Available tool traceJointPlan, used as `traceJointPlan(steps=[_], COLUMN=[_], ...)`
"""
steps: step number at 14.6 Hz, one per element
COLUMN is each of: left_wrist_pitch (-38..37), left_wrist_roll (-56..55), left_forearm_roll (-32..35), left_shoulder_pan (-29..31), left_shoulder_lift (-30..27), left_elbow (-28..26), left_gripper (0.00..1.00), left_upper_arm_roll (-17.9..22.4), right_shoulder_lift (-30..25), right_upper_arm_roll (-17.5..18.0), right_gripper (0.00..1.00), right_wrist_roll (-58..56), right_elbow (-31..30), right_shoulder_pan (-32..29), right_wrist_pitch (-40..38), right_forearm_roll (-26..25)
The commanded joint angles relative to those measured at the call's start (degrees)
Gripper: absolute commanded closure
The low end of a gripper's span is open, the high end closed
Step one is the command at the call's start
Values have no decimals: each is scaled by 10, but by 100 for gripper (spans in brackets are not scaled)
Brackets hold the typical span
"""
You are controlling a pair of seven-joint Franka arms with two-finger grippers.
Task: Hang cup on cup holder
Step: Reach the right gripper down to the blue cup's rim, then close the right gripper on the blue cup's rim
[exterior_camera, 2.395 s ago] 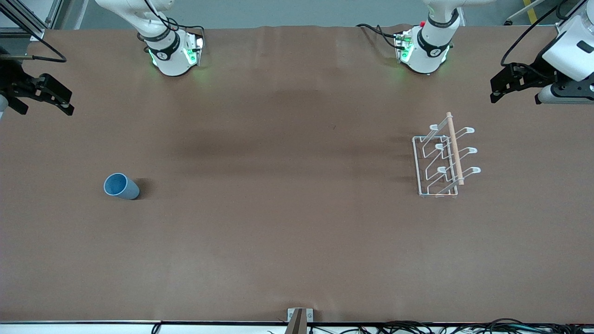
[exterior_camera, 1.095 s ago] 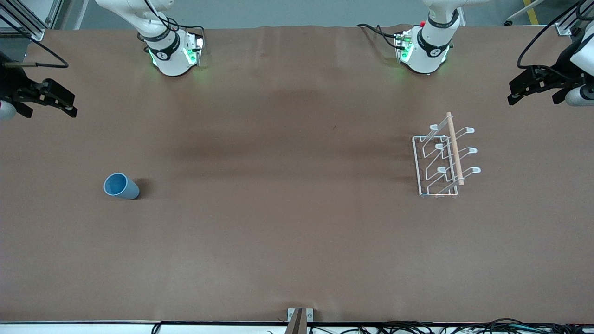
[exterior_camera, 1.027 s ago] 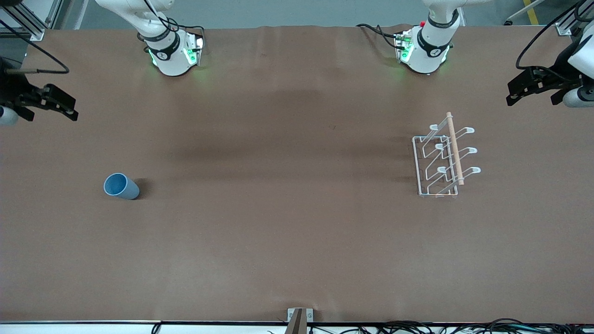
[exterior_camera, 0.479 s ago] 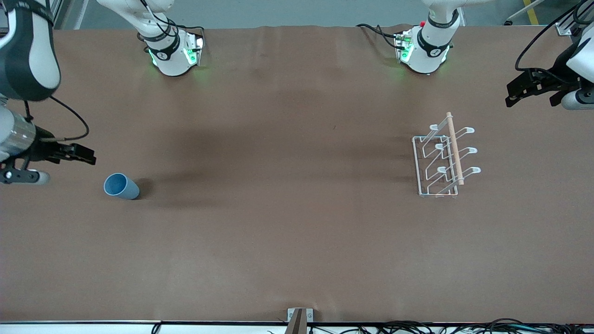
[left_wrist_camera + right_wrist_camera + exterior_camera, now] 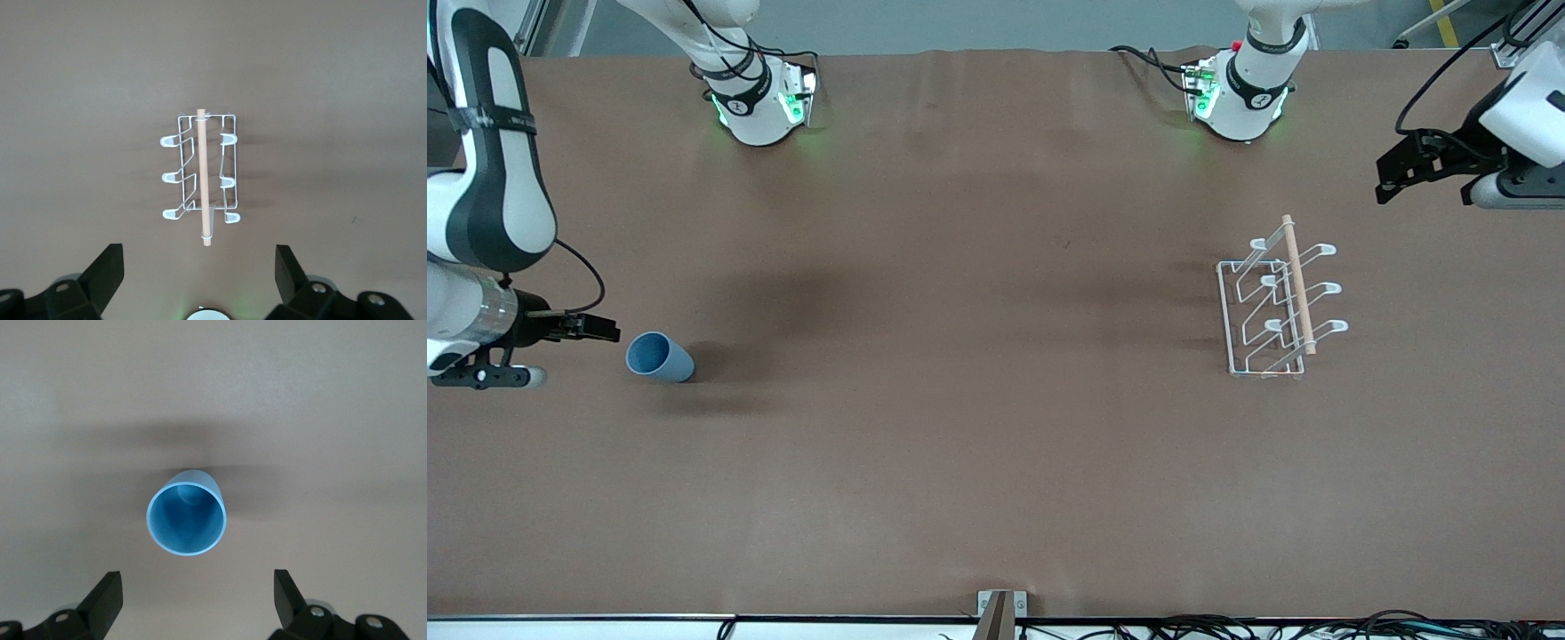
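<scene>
I need to grab the light blue cup by its open rim with my right gripper next. Then the cup can go onto the cup holder [image 5: 1298,284].
The cup [image 5: 660,357], small and light blue, stands upright on the brown table toward the right arm's end. Its mouth [image 5: 187,521] opens up at my right wrist view. My right gripper [image 5: 600,331] hangs open just beside the cup, on the side toward that end of the table. Its fingers [image 5: 107,590] are spread wide and hold nothing. The cup holder [image 5: 1298,284], a white wire rack with a wooden rod on top, stands toward the left arm's end. My left gripper [image 5: 1392,176] hovers open in the air off the rack's side, and the rack [image 5: 200,173] fills the middle of its view.
The two arm bases [image 5: 756,107] [image 5: 1240,102] stand along the table's edge farthest from the front camera. A small metal bracket [image 5: 1000,609] and cables [image 5: 1316,629] sit at the nearest edge. Bare brown cover [image 5: 978,356] lies between the cup and the rack.
My right arm has swung from the table's end to a spot right beside the cup. My left gripper has shifted slightly toward the rack. Cup and rack have not moved.
</scene>
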Motion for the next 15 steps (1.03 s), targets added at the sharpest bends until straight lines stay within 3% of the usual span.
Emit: traceJointPlan(steps=[1, 10, 15], left_wrist_pitch=[-12, -21, -21], left_wrist_roll=[6, 6, 5], left_forearm_roll=[-3, -19, -19], left_shoulder_pan=[0, -1, -2], left_shoulder_lift=[3, 5, 6], left_elbow=[13, 12, 13], left_gripper=[0, 0, 0], left_upper_arm_roll=[-9, -19, -20], right_shoulder_lift=[1, 76, 88], right_upper_arm_roll=[6, 7, 8], right_gripper=[0, 3, 9], right_wrist_roll=[-10, -45, -46], right_elbow=[-34, -34, -48], right_shoulder_pan=[-7, -26, -26], right_wrist_pitch=[32, 136, 140], right_forearm_roll=[10, 10, 12])
